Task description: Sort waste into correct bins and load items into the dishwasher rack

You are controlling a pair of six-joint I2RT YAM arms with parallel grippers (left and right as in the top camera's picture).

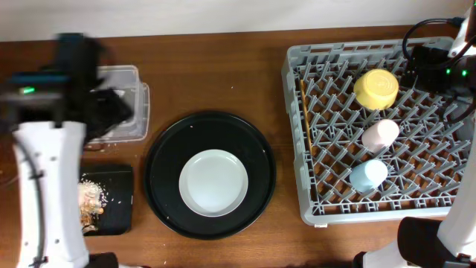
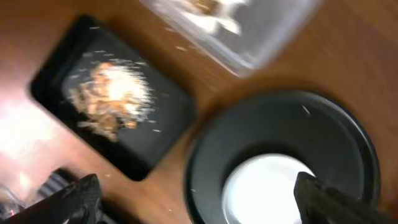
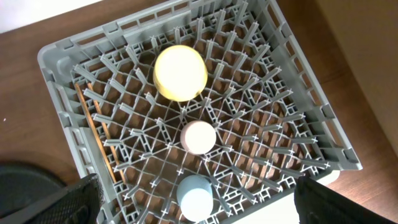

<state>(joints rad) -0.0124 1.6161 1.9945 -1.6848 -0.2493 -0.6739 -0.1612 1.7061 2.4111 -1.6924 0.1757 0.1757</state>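
Observation:
The robot's right hand will next take the pale-grey plate (image 1: 213, 182) by its rim on the side nearest the dishwasher rack. The rest of the plate then stays free to load into the dishwasher rack.
The grey dishwasher rack (image 1: 296, 59) at the right holds the yellow bowl (image 1: 375, 88), the pink cup (image 1: 379, 134) and the light-blue cup (image 1: 368, 176), all upside down. The chopsticks (image 1: 305, 126) lie along its left side. The pale-grey plate (image 1: 213, 182) sits on the round black tray (image 1: 163, 164). Food scraps (image 1: 91, 197) lie in the shallow black tray (image 1: 119, 208). The clear box (image 1: 130, 74) holds white napkins (image 2: 217, 22). My left gripper (image 2: 199, 205) is open and empty, high above the trays. My right gripper (image 3: 196, 211) is open and empty above the rack (image 3: 56, 62).
The left arm (image 1: 44, 149) is blurred and covers part of the clear box. The right arm (image 1: 439, 63) and its cables sit over the rack's far right corner. Brown table shows between the round tray and the rack.

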